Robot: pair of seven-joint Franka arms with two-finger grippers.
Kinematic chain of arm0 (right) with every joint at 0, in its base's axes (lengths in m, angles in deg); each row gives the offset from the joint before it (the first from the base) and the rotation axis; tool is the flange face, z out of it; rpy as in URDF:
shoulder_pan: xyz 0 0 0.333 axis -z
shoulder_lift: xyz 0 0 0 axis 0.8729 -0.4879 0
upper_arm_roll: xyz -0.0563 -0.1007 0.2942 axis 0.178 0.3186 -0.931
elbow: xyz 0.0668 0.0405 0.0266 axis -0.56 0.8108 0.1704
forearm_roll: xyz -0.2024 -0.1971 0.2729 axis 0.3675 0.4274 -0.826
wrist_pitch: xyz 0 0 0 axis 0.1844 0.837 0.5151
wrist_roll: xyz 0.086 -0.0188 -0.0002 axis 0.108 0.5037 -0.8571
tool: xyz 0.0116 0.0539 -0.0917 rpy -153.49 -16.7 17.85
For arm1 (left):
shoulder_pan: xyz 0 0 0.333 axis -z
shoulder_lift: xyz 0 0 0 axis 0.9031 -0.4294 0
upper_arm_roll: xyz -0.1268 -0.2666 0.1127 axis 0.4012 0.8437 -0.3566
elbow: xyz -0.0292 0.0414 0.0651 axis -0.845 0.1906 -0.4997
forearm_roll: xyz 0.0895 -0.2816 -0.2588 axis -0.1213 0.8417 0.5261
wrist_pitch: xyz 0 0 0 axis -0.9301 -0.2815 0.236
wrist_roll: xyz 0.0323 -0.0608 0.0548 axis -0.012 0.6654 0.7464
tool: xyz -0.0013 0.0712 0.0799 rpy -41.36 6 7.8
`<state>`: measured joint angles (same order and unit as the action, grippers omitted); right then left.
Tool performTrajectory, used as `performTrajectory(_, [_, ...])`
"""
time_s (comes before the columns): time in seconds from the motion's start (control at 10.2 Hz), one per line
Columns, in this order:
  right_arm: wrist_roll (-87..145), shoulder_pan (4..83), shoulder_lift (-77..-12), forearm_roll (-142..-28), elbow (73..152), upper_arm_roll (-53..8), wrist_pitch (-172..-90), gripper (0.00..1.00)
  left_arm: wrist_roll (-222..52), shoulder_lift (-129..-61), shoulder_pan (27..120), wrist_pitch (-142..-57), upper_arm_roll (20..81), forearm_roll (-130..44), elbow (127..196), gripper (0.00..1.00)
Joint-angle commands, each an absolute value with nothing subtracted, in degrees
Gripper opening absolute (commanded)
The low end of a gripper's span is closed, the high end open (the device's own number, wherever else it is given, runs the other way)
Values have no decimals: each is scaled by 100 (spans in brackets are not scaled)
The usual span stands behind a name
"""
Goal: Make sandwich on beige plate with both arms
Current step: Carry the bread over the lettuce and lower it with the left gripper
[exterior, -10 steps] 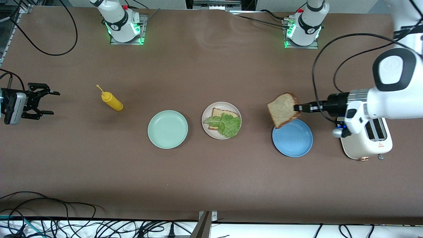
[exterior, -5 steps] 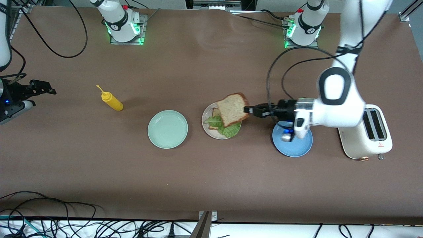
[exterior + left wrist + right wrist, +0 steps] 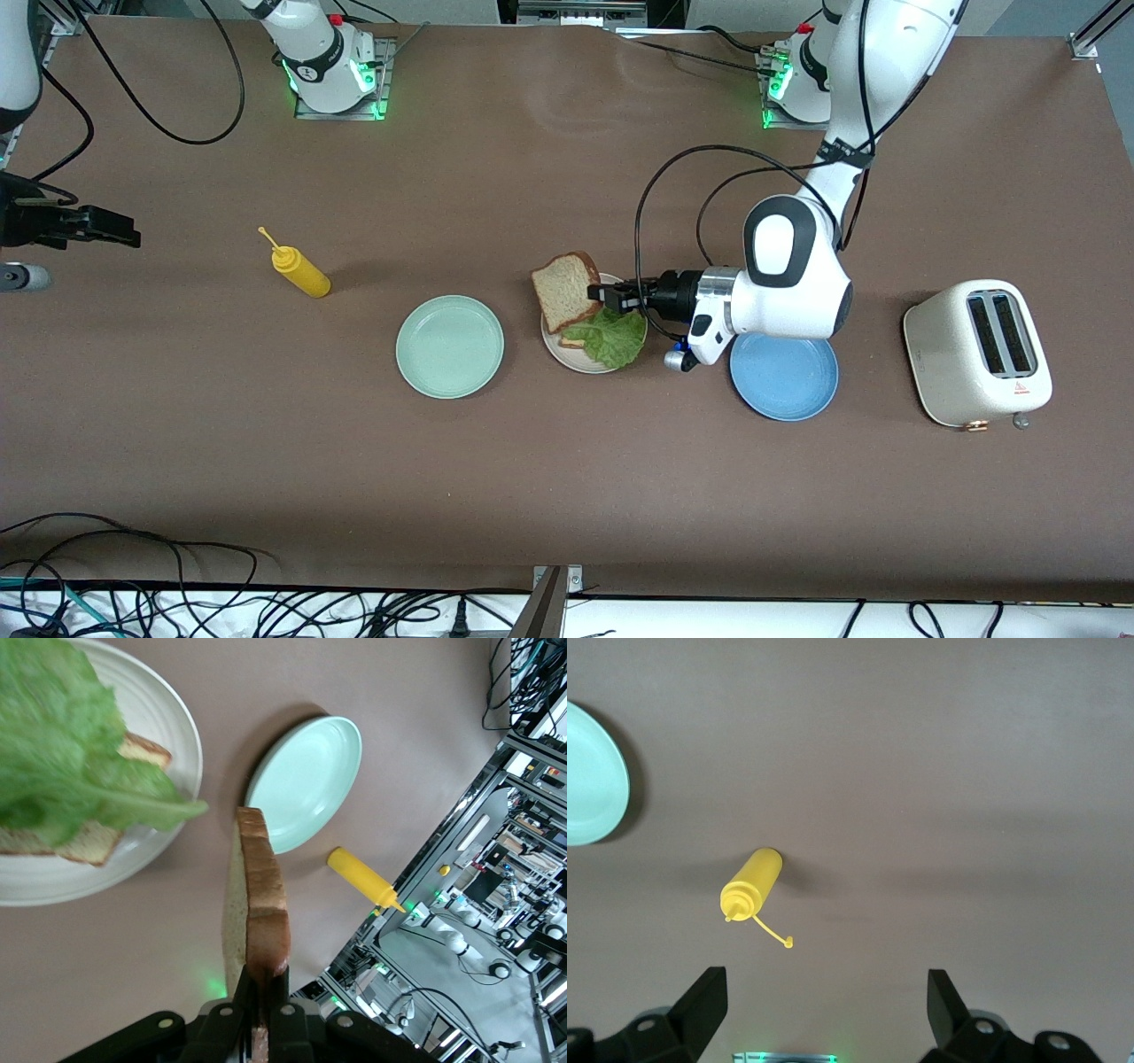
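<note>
The bread slice should stay in my left gripper for now until I lower it about 8 cm, since it is still held above the plate and it's too early to let go.
The beige plate (image 3: 553, 342) stands in the middle of the table. On it lie one bread slice (image 3: 142, 749) and a ruffled green lettuce leaf (image 3: 613, 338) on top of it. My left gripper (image 3: 615, 298) is shut on the edge of a second bread slice (image 3: 567, 291). It holds that slice tilted over the plate's rim on the side toward the right arm's end. In the left wrist view the held slice (image 3: 262, 904) shows edge-on beside the plate (image 3: 173, 713) and the lettuce (image 3: 62, 753). My right gripper (image 3: 133, 237) waits, open and empty, at the right arm's end of the table.
A mint green plate (image 3: 450, 346) lies beside the beige plate toward the right arm's end. A yellow squeeze bottle (image 3: 304, 273) lies farther that way. A blue plate (image 3: 788, 377) and a white toaster (image 3: 979, 365) are toward the left arm's end.
My left gripper has carried the bread slice from over the blue plate across to the beige plate. The right gripper has risen well higher and stays open.
</note>
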<state>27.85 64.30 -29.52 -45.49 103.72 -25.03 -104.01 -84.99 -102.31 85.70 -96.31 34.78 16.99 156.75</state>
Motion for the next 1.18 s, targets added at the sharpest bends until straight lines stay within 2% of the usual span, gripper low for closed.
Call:
performTrajectory(0.0, [3521, 6397, -2651, -4511, 10471, -2501, -10302, 100, -8143, -10356, 8566, -9615, 3427, 1830, 15663, 0])
performTrajectory(0.2, [3472, 6370, -2685, -4668, 10586, -2432, -10633, 100, -7907, -10557, 8566, -9719, 3418, 1821, 15724, 0])
performTrajectory(0.49, [3322, 6309, -2668, -4775, 10551, -2194, -10329, 100, -7695, -10743, 8575, -9957, 3418, 1821, 15829, 0])
performTrajectory(0.59, [3304, 6291, -2650, -4775, 10551, -2202, -10310, 100, -7695, -10761, 8566, -9957, 3418, 1821, 15847, 9])
performTrajectory(0.69, [3313, 6282, -2650, -4775, 10533, -2203, -10145, 100, -7703, -10752, 8532, -9949, 3375, 1821, 15856, 19])
performTrajectory(0.79, [3304, 6273, -2676, -4740, 10411, -2220, -10013, 100, -7703, -10743, 8522, -9940, 3235, 1647, 15865, 51])
performTrajectory(0.88, [3313, 6265, -2711, -4758, 10401, -2220, -10081, 100, -7712, -10708, 8488, -9931, 3216, 1289, 15865, 63])
performTrajectory(1.08, [3313, 6264, -2747, -4732, 10401, -2220, -10108, 100, -7712, -10612, 8286, -9879, 3198, 900, 15926, 100])
